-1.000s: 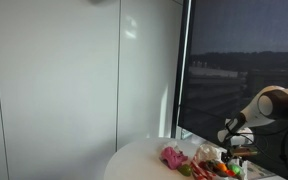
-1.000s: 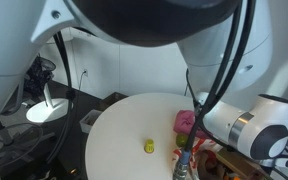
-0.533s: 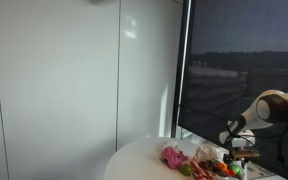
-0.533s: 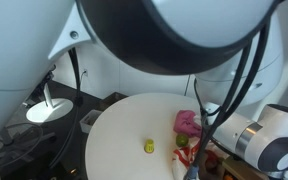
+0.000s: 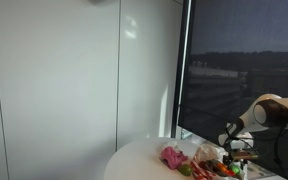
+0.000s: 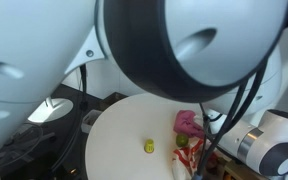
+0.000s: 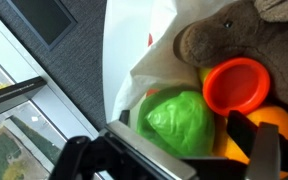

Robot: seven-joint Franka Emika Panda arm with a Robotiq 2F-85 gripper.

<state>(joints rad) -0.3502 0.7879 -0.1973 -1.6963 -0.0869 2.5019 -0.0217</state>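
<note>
My gripper's fingers reach down on both sides of the green piece, so my gripper should close on the green piece now.
In the wrist view my gripper is open, jaws wide apart on either side of a green crinkled toy vegetable. The green piece lies in a white bag or tray with an orange cup, an orange-yellow piece and a brown plush toy. A gap shows between the green piece and the right finger. In an exterior view the gripper hangs low over the pile of toys at the table's edge.
A round white table carries a small yellow object, a pink toy and a green piece. The robot's arm fills much of that view. A dark window and a white wall stand behind.
The arm has shifted slightly over the toy pile; in an exterior view its near links now block more of the picture. The toys have not moved.
</note>
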